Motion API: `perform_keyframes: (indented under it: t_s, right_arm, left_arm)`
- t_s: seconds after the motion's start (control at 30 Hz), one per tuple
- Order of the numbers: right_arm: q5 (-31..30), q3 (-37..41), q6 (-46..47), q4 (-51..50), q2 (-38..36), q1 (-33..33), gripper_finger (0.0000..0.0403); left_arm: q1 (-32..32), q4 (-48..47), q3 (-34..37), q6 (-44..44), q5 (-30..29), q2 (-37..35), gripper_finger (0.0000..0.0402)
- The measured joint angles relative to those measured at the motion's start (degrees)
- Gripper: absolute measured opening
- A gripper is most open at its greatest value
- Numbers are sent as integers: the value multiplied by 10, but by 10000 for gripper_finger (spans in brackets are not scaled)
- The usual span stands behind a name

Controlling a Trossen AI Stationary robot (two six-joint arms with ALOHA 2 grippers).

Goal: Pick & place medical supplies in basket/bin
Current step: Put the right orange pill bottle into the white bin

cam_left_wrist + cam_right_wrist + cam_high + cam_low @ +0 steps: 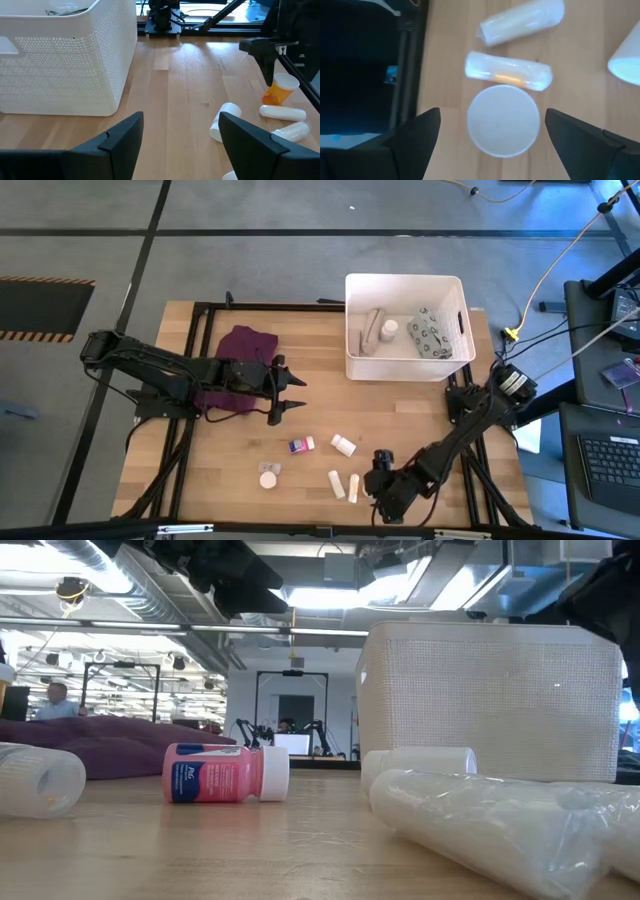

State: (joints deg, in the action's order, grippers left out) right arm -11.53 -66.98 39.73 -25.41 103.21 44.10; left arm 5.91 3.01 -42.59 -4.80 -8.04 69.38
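I can close my right gripper now and it would hold the orange bottle, because its fingers are level with the white cap [503,121] on either side.
Loose medical supplies lie on the wooden table near its front edge: a pink bottle [301,445] on its side, a white bottle [343,444], an orange bottle with a white cap [268,477] and two white tubes [335,480] [353,487]. An orange bottle [276,94] with a white cap [503,120] stands beside the tubes. My right gripper [492,117] hangs open above it, a finger on either side of the cap without touching. The white bin [405,325] at the far right holds a beige roll [372,330], a white bottle [389,330] and a grey patterned pouch [430,332]. My left gripper [295,393] waits open at mid table.
A purple folded cloth [240,365] lies under my left arm at the left. The black frame rails [200,308] run along the table's edges. Bare wood lies between the bin and the loose items. In the right wrist view the table's front edge [422,75] is close to the orange bottle.
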Motion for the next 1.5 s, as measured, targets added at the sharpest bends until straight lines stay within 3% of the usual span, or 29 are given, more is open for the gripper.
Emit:
perform_keyframes:
  t_s: [0.33,0.9,1.27,1.5]
  right_arm:
    - [-21,0,-9,6,8,0,351]
    - [-21,0,-9,10,8,0,215]
    - [-24,-4,-9,5,8,0,206]
    - [-27,-64,-35,-58,2,-2,206]
  left_arm:
    - [0,2,0,0,0,0,251]
    - [0,2,0,0,0,0,251]
    - [0,2,0,0,0,0,251]
    - [0,2,0,0,0,0,251]
